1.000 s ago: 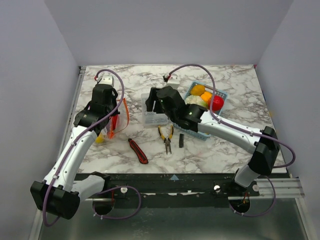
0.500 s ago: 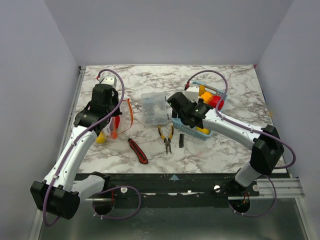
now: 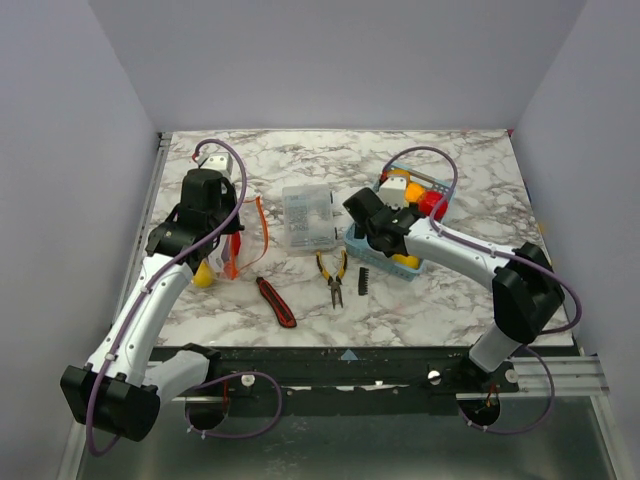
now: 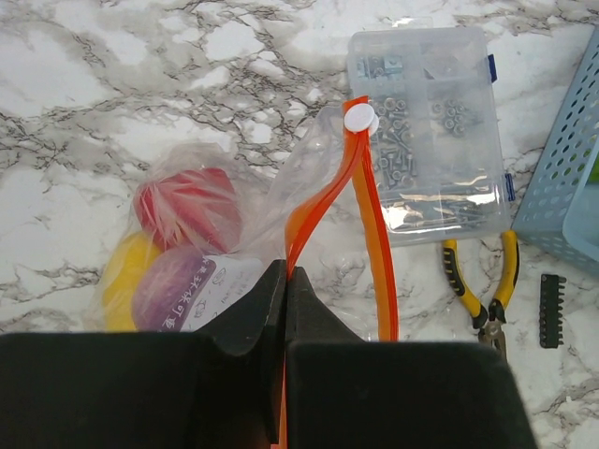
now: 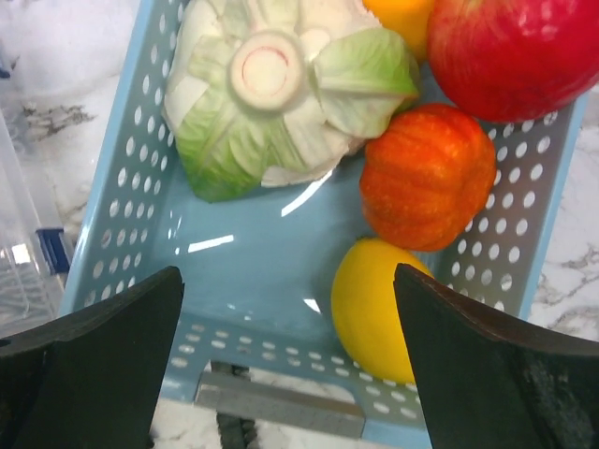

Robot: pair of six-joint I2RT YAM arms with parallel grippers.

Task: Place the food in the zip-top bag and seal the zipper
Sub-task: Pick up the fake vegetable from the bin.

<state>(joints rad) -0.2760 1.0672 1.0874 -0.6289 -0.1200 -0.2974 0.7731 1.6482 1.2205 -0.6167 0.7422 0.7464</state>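
Observation:
The right gripper grabs the white-green cauliflower by its round stem [image 5: 267,71] next, so the cauliflower's white head leads into the zip-top bag.
The clear zip-top bag [image 4: 234,234] lies at the left with its red-orange zipper [image 4: 374,224] standing open; it also shows in the top view [image 3: 232,250]. Inside it are a red piece [image 4: 182,206], a yellow piece [image 4: 126,271] and a purple piece [image 4: 173,290]. My left gripper [image 4: 285,281] is shut on one zipper strip, holding the mouth up. My right gripper [image 5: 290,318] is open over the light blue basket [image 5: 253,271], which holds a white-green cauliflower [image 5: 281,84], an orange pumpkin [image 5: 426,178], a yellow fruit [image 5: 379,309] and a red apple [image 5: 515,47]. In the top view it [image 3: 375,222] is at the basket's near left corner.
A rigid clear compartment box [image 3: 308,218] with screws stands between bag and basket. Yellow-handled pliers [image 3: 333,275], a red-and-black utility knife [image 3: 277,302] and a small black bit strip [image 3: 364,281] lie in front of it.
My right arm swung right from over the compartment box to the basket and now hovers above its food. My left gripper has kept hold of the bag's zipper, barely moving.

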